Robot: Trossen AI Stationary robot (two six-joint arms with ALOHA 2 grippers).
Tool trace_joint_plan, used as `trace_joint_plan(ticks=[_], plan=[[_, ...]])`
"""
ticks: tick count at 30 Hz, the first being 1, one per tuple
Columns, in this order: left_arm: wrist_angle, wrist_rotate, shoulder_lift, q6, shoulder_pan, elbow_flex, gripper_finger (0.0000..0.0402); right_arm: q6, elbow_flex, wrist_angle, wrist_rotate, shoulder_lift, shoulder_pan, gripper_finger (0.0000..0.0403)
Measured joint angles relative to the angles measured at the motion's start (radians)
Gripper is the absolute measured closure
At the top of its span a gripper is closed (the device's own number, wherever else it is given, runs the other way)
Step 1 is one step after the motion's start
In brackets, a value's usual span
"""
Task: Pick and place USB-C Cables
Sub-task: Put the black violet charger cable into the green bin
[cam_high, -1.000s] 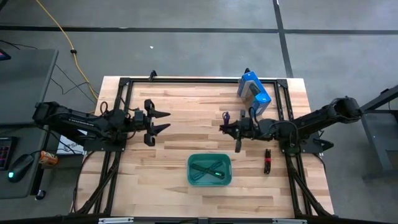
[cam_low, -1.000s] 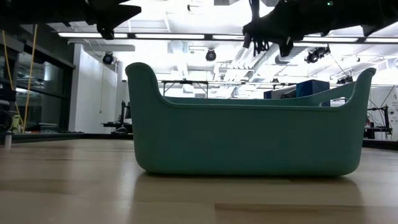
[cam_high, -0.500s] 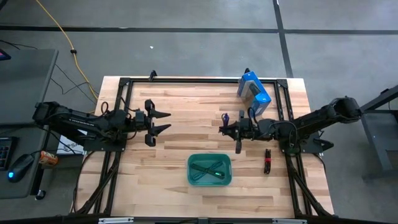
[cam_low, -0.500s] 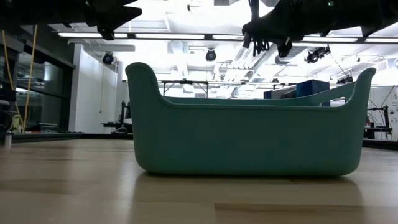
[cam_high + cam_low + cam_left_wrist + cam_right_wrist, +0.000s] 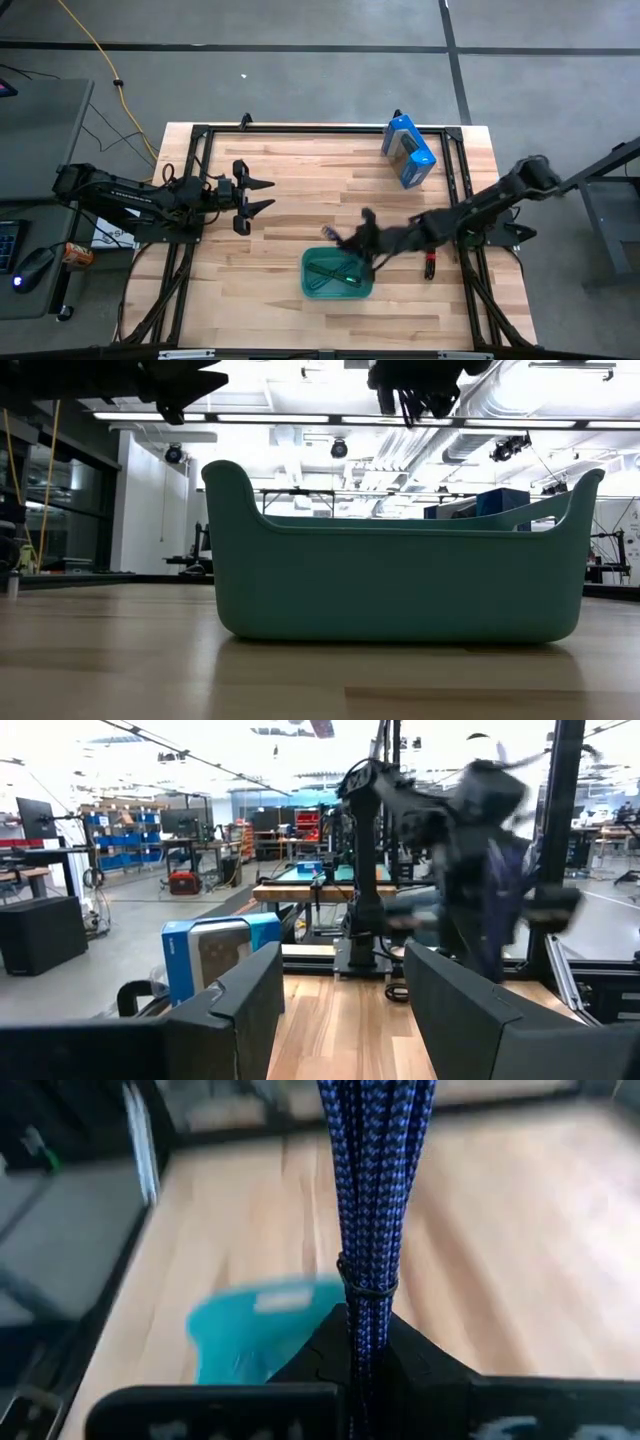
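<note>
The purple-blue cable (image 5: 375, 1200) is above the teal tub (image 5: 255, 1330) and would drop if I opened now, so my right gripper should lower about 16 cm first, then let go of the cable.
The purple-blue USB-C cable (image 5: 375, 1200) is a braided bundle bound with a thin tie; my right gripper (image 5: 345, 240) is shut on it just above the far rim of the teal tub (image 5: 337, 292). A green cable (image 5: 351, 270) and a teal cable (image 5: 322, 269) lie inside the tub. The red-and-black cable (image 5: 430, 259) lies flat on the table to the tub's right. My left gripper (image 5: 262, 197) waits open at the table's left, well above the wood. My right gripper pinches the purple-blue cable near the tie (image 5: 368, 1288), between its two fingers (image 5: 325, 1352). The fingers come slanting down from the table's right, and the bundle runs along them and sticks out past their ends. The cable (image 5: 328, 232) is lifted clear of table and tub.
A blue box (image 5: 408, 151) stands at the far right of the table, also seen from the left wrist (image 5: 215, 955). A black frame (image 5: 300, 130) runs along the table's far and side edges. Bare wood lies between the left gripper and the tub.
My right gripper has swung from the table's middle right toward the near edge and the left, ending over the tub's far rim. It stays shut on the purple-blue cable, which has travelled with it, clear of the table.
</note>
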Motion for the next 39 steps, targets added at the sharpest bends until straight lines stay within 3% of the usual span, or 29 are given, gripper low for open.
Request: trace_joint_plan(ticks=[7,17,39], plan=[[0.000,0.000,0.000,0.000,0.000,0.000,0.0213,0.273,0.265,-0.387,-0.002,0.259,0.081,0.0401],[-0.004,0.000,0.000,-0.035,-0.001,0.000,0.0213,0.377,0.486,-0.689,-0.115,0.480,0.104,0.0400],[-0.032,0.001,0.000,-0.080,-0.001,0.000,0.0213,0.513,0.505,-0.758,-0.166,0.591,0.026,0.0399]])
